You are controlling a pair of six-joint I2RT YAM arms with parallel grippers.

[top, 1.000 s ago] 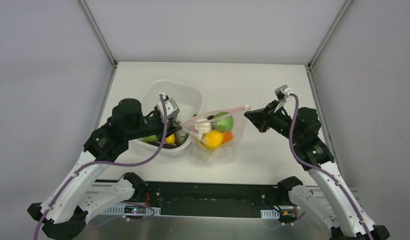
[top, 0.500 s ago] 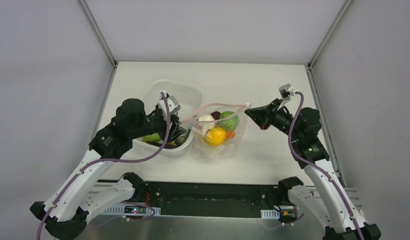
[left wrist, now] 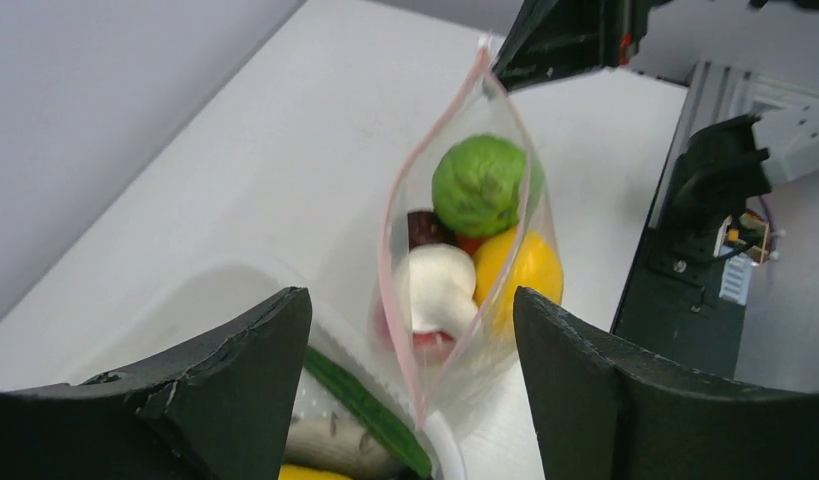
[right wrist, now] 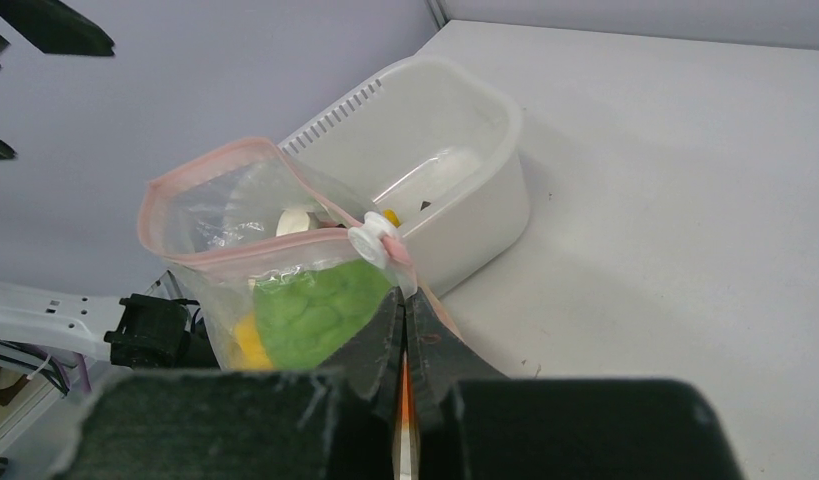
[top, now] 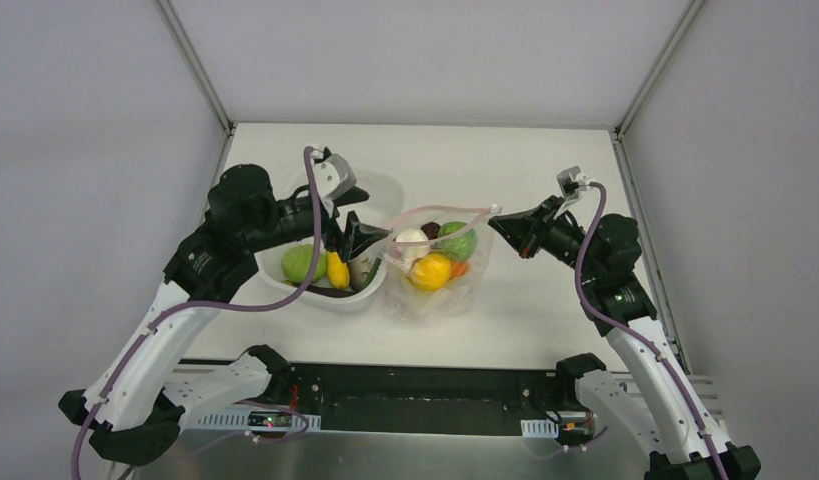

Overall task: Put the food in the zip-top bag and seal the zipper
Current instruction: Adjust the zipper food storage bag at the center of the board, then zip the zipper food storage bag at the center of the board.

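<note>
Next, my left gripper needs to grab the white slider [left wrist: 489, 43] across its sides, leaving the pink zipper [left wrist: 403, 205] ahead free, to seal the zip-top bag.
The zip-top bag [top: 433, 262] stands between the arms with its mouth open, and its pink zipper [left wrist: 403, 205] forms a narrow loop. Inside lie a green piece of food [left wrist: 480, 185], a yellow one [left wrist: 523, 270], a cream one [left wrist: 435, 288] and a dark purple one [left wrist: 421, 228]. My right gripper [right wrist: 403, 302] is shut on the bag's right corner, just below the white slider [right wrist: 371, 241]. My left gripper [left wrist: 413, 345] is open a little left of the bag's other end, touching nothing. More food, green [top: 299, 263] and yellow [top: 337, 271], lies in the tub.
The white tub [top: 380, 190] sits against the bag's left side, under my left gripper, and a long green piece [left wrist: 367, 412] lies along its right wall. Bare table lies behind and to the right of the bag. Grey walls close in both sides.
My left gripper has opened, let go of the bag's left end and drawn back up and to the left. The bag's mouth has spread open. The right gripper keeps its hold.
</note>
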